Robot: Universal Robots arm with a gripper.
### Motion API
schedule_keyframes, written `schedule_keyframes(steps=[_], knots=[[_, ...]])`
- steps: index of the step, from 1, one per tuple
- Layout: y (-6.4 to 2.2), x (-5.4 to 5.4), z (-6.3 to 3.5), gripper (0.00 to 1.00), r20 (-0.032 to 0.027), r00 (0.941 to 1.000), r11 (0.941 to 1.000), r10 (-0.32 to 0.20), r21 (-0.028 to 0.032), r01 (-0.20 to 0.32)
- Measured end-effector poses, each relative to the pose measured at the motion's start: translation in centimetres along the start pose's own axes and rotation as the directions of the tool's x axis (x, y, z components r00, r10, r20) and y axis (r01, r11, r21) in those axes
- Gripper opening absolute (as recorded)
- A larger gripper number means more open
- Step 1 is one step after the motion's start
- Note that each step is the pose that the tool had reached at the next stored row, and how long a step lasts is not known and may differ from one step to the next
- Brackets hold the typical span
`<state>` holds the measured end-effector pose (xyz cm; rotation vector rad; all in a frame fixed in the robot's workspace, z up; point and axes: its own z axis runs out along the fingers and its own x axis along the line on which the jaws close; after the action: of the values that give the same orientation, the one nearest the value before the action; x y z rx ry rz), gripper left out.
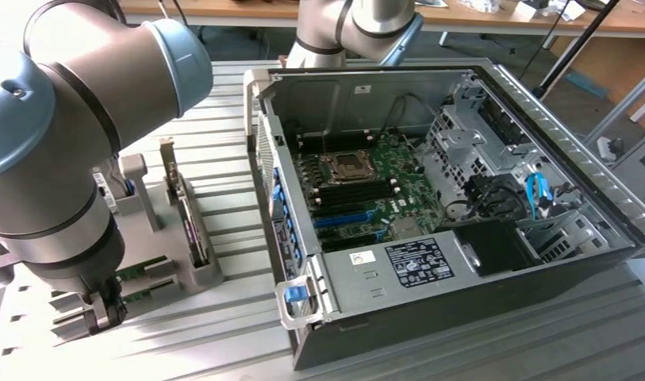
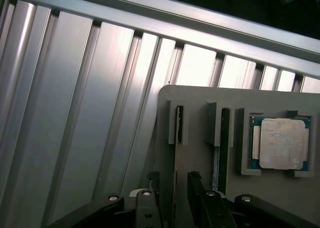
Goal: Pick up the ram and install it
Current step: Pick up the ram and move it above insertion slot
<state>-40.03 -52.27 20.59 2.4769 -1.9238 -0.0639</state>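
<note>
I need to grab the ram next by its bare middle part (image 2: 174, 190) with my gripper, because fingers fit on both sides there. The holder's grey posts wrap around the ram's ends.
The ram (image 2: 176, 174) stands on edge in a narrow slot of the grey holder (image 2: 200, 101), showing as a thin strip. My gripper (image 2: 173, 203) is open, with one finger on each side of that strip and a gap to it on both sides. In the exterior view the gripper (image 1: 105, 309) hangs low over the holder's near end (image 1: 201, 278), at the exterior view's left, next to a bit of green board (image 1: 142, 275). The motherboard (image 1: 391, 171) lies inside the open computer case (image 1: 576, 159), with its dark memory slots (image 1: 356, 193) below the processor socket (image 1: 349, 165).
A square silver processor chip (image 2: 281, 143) sits in a pocket of the holder, and a second slot (image 2: 223, 119) holds another edge-on board. A taller card with a metal bracket (image 1: 177, 198) stands in the holder. The arm's large joints (image 1: 68, 119) fill the near left. The table is ribbed aluminium (image 2: 75, 113).
</note>
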Motion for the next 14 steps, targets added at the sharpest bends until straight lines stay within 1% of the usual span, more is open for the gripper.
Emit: schedule_keyframes(steps=[8, 9, 10, 14], knots=[[0.01, -0.02, 0.01, 0.36, 0.0004, 1.0000, 1.0000, 0.000, -0.0001, 0.000], [0.01, -0.02, 0.01, 0.35, 0.0004, 1.0000, 1.0000, 0.000, 0.0000, 0.000], [0.01, -0.02, 0.01, 0.27, 0.0004, 1.0000, 1.0000, 0.000, 0.0000, 0.000], [0.01, -0.02, 0.01, 0.27, 0.0004, 1.0000, 1.0000, 0.000, 0.0000, 0.000]])
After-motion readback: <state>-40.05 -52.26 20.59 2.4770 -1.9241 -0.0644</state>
